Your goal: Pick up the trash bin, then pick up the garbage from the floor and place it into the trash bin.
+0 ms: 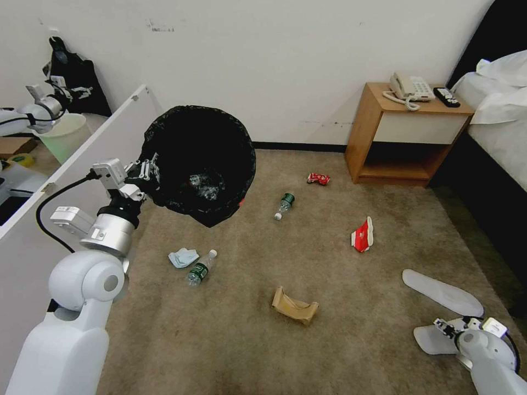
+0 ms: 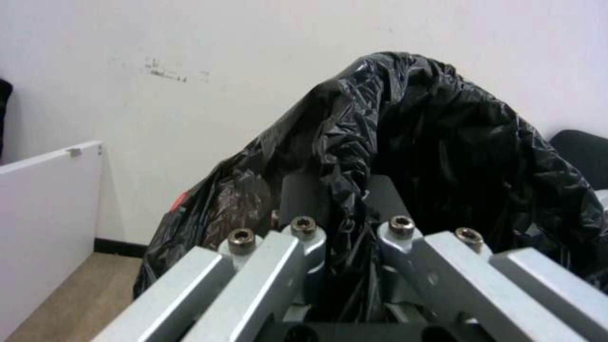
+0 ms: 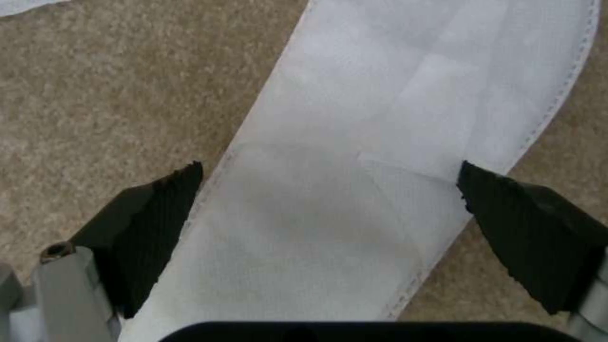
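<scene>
My right gripper takes hold of the white slipper across its narrower middle next, since the long slipper's broad toe reaches well past my fingers.
My left gripper (image 1: 144,171) (image 2: 343,202) is shut on the rim of the trash bin (image 1: 198,163) (image 2: 462,142), holding it tilted above the floor (image 1: 247,340); its black bag hides most of the red wall. Low at the right, my right gripper (image 1: 441,327) (image 3: 329,190) stands open just over a white slipper (image 1: 431,341) (image 3: 380,95), one fingertip on each side. The garbage on the carpet: a second slipper (image 1: 442,292), two bottles (image 1: 285,204) (image 1: 201,267), a blue mask (image 1: 183,257), a red can (image 1: 318,178), a red-white carton (image 1: 363,235), a brown paper bag (image 1: 295,305).
A wooden nightstand (image 1: 409,131) with a phone stands by the far wall, and a bed (image 1: 494,126) runs along the right. A white panel (image 1: 82,175) borders the left side, with a pale bucket (image 1: 63,134) behind it.
</scene>
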